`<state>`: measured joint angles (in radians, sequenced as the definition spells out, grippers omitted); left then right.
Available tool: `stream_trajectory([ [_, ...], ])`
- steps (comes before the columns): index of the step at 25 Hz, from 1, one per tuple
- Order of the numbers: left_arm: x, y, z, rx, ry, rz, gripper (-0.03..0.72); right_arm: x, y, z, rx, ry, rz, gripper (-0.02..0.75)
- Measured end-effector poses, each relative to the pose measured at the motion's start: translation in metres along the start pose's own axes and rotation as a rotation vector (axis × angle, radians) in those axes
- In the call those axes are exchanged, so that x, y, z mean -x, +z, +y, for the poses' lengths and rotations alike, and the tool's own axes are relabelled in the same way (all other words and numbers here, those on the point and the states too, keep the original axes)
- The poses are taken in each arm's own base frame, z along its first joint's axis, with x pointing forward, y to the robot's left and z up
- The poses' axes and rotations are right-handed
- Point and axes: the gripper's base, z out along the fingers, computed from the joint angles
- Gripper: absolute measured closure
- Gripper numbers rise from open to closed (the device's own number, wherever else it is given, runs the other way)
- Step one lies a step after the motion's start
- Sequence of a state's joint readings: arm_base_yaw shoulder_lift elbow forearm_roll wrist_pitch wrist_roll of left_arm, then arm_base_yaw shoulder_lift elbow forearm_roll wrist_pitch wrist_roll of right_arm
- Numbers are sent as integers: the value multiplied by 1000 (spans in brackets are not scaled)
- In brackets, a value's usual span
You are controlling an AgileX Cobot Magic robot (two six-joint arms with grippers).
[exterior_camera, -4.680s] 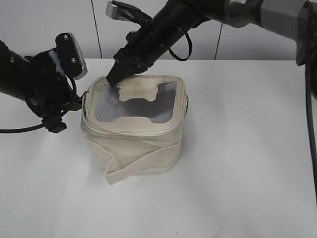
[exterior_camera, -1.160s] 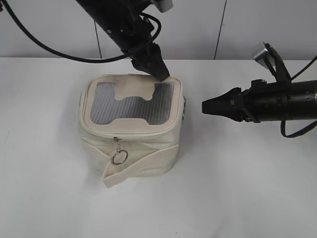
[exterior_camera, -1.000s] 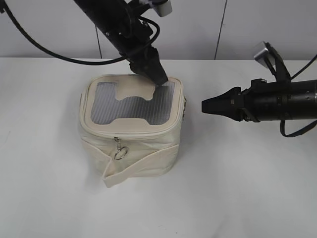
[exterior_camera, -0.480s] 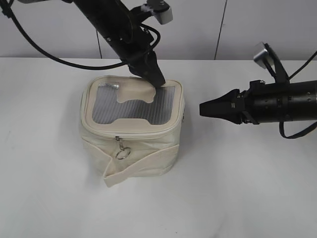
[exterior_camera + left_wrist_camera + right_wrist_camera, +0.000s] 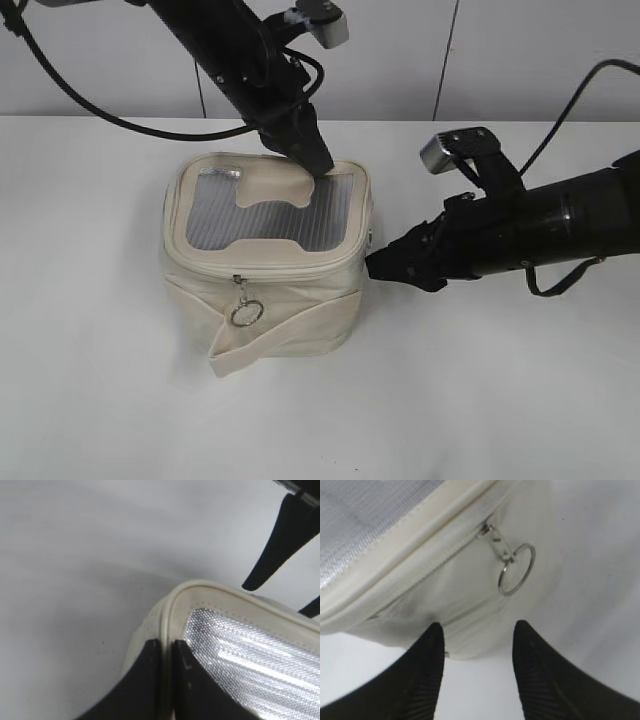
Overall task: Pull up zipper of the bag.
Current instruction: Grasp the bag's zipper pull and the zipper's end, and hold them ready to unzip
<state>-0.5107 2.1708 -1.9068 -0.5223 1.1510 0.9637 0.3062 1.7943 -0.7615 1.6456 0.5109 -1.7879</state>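
The zipper of the bag needs to be pulled up, so my right gripper should next take hold of the slider [image 5: 495, 540] by its ring pull.
The cream bag [image 5: 290, 310] stands on the table, its grey mesh top facing up. The zipper [image 5: 270, 268] runs round the lid edge; one silver slider with a ring pull [image 5: 243, 313] hangs at the front. My left gripper [image 5: 320, 165] pinches the rim between its fingers at the far right of the top [image 5: 210, 587]; it also shows in the left wrist view [image 5: 165, 642]. My right gripper [image 5: 375, 266] is open at the bag's right side. In the right wrist view its fingers [image 5: 477, 627] are just short of a second ring pull [image 5: 516, 570] on the zipper [image 5: 435, 555].
The white table [image 5: 120, 400] ends at a pale panelled wall [image 5: 520, 60] behind. The bag's cream strap [image 5: 285, 335] crosses its front, with a loose end at the lower left. Black cables hang from both arms.
My right arm has swung right and down, from the bag's top to its right side. My left gripper has moved from the bag's left side onto its top.
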Motion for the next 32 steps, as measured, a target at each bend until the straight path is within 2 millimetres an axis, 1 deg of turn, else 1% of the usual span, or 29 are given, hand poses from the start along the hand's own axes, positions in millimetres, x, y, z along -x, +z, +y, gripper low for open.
stream_trajectory([
  [2, 0, 0, 0, 0, -1, 0, 652, 5, 3, 4, -24, -23, -5, 372],
  [6, 0, 0, 0, 0, -2, 0, 652, 15, 6, 3, -84, -14, -28, 370],
  [13, 0, 0, 0, 0, -2, 0, 654, 18, 14, -1, -89, -2, -25, 370],
  [15, 0, 0, 0, 2, -2, 0, 655, 20, 19, -4, -88, -1, -25, 392],
  [16, 0, 0, 0, 2, -2, 0, 655, 21, 21, -5, -87, 1, -26, 414],
  [17, 0, 0, 0, 2, -2, 0, 655, 22, 23, -6, -85, 6, -28, 461],
  [19, 0, 0, 0, 2, -2, 0, 655, 23, 25, -6, -80, 20, -34, 618],
  [20, 0, 0, 0, 3, -3, 0, 655, 23, 25, -6, -77, 23, -36, 678],
  [21, 0, 0, 0, 3, -6, 0, 655, 23, 25, -6, -76, 26, -36, 713],
  [22, 0, 0, 0, 4, -10, -1, 655, 22, 24, -5, -76, 29, -35, 727],
  [24, 0, 0, 0, 4, -18, -1, 655, 16, 19, -2, -77, 45, -30, 729],
  [32, 1, 0, 1, 17, -82, -6, 655, -11, -25, 24, -74, 76, -43, 729],
])
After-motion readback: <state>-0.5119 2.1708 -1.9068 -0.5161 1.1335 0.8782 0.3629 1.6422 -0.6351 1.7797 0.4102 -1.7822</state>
